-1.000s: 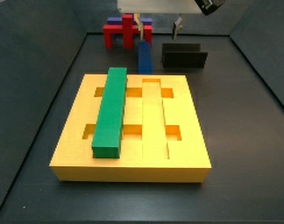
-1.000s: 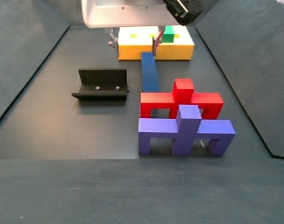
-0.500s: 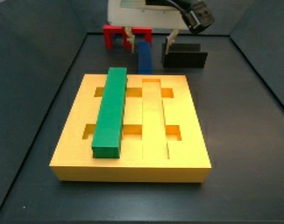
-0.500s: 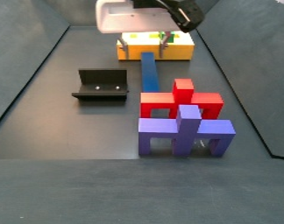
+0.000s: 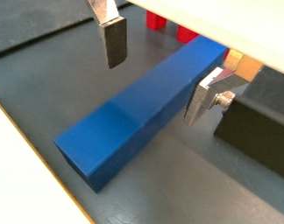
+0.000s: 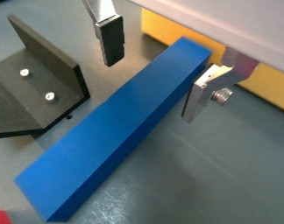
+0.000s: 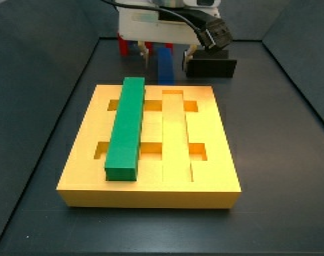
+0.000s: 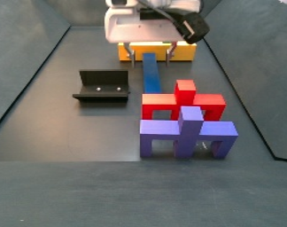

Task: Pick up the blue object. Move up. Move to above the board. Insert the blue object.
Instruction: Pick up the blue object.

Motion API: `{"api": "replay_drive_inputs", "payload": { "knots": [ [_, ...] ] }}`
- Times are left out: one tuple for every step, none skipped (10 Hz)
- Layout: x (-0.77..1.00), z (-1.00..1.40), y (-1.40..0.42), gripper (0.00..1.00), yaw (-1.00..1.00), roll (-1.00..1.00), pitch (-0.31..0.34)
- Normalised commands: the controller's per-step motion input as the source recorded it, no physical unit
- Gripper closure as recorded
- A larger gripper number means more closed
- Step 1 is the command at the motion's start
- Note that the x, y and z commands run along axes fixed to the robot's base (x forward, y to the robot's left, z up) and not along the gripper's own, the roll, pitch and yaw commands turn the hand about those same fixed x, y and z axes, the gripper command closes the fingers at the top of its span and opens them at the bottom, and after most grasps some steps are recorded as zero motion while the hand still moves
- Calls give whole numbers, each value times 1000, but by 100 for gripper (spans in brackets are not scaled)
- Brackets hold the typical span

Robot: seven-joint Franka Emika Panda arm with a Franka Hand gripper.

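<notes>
I need to grab the blue object by its long sides with my gripper next, so that I can insert it into the yellow board's open groove (image 7: pixel 176 138).
The blue object (image 7: pixel 166 70) is a long dark blue bar lying flat on the floor between the yellow board (image 7: pixel 162 188) and the red stand (image 7: pixel 127 42). It also shows in a side view (image 8: pixel 151 80) and in both wrist views (image 5: pixel 138 118) (image 6: pixel 115 136). My gripper (image 7: pixel 165 50) is open and low over the bar's middle, one finger (image 6: pixel 110 39) on each side. The gripper also shows in the other views (image 8: pixel 151 55) (image 5: pixel 159 70) (image 6: pixel 156 66). Nothing is held.
A green bar (image 7: pixel 126 125) lies in a groove of the board. The black fixture (image 8: pixel 102 86) (image 6: pixel 33 83) stands beside the blue bar. A red stand (image 8: pixel 182 97) and a purple-blue stand (image 8: pixel 188 133) stand at the bar's far end.
The gripper has come down from above until its open fingers stand on either side of the blue bar. The bar has not moved.
</notes>
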Motion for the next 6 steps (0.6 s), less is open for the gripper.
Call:
{"api": "replay_drive_inputs", "payload": {
  "knots": [
    [-46, -171, 211, 0, 0, 211, -6],
    [-123, -74, 237, 0, 0, 287, 0],
    [-83, -100, 243, 0, 0, 284, 0],
    [0, -186, 69, 0, 0, 240, 0],
    [6, -306, 80, 0, 0, 184, -19],
    [0, -246, 43, 0, 0, 146, -17]
  ]
}}
